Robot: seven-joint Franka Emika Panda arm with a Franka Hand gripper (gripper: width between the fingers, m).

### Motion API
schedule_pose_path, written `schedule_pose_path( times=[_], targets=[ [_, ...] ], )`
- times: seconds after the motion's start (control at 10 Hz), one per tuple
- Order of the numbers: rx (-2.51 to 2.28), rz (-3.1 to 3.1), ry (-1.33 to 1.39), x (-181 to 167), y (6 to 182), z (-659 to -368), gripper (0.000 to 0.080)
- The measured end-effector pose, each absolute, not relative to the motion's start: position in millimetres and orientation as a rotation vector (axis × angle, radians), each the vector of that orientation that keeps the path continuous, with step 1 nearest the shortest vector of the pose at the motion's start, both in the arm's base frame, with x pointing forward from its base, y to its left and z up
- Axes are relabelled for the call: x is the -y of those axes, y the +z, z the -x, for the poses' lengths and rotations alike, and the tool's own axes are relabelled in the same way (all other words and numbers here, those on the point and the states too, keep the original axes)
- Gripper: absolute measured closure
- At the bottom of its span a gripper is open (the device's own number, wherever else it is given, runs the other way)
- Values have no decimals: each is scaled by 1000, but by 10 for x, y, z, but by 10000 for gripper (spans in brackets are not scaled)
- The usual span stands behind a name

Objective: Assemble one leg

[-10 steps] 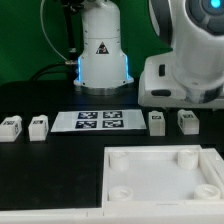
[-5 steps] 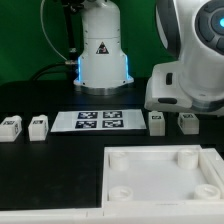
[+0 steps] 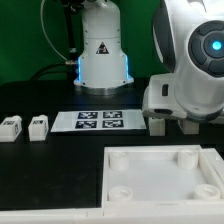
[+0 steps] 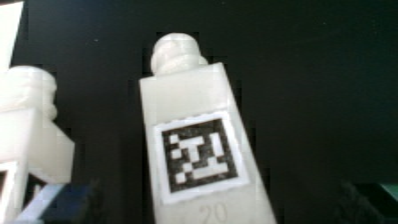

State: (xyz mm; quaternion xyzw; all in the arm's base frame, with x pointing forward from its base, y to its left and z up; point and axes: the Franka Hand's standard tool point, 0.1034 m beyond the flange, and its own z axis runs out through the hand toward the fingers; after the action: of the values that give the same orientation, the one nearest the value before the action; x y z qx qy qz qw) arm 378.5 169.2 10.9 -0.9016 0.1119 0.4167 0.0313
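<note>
My open fingers are on either side of the tagged white leg (image 4: 217, 195). My gripper should close on the leg, because it would catch it now.
In the wrist view a white leg (image 4: 192, 140) with a black-and-white tag fills the middle, and a second leg (image 4: 32, 120) lies beside it. My gripper (image 4: 205, 205) is open, with one finger on each side of the tagged leg and a gap on both sides. In the exterior view my hand (image 3: 182, 98) hangs low over the two legs at the exterior view's right. Both of them (image 3: 157, 126) show partly. Two more legs (image 3: 10, 126) (image 3: 38, 126) lie at the left.
The large white tray (image 3: 150, 153) with corner sockets lies at the front. The marker board (image 3: 100, 120) lies in the middle, in front of the robot base (image 3: 101, 55).
My hand has moved down over the two right legs. It now covers their far ends. The other parts have not moved.
</note>
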Motion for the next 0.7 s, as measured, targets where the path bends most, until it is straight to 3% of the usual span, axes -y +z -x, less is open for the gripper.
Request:
schedule_pose_path(
  times=[0.1, 0.3, 0.4, 0.5, 0.7],
  targets=[
    [-344, 2777, 1284, -1693, 108, -3783, 151],
    [-344, 2777, 1285, -1693, 107, -3781, 387],
    [-344, 2777, 1285, -1693, 108, -3781, 387],
    [-343, 2777, 1285, -1693, 108, -3781, 509],
    [-343, 2777, 1285, -1693, 108, -3781, 509]
  ],
)
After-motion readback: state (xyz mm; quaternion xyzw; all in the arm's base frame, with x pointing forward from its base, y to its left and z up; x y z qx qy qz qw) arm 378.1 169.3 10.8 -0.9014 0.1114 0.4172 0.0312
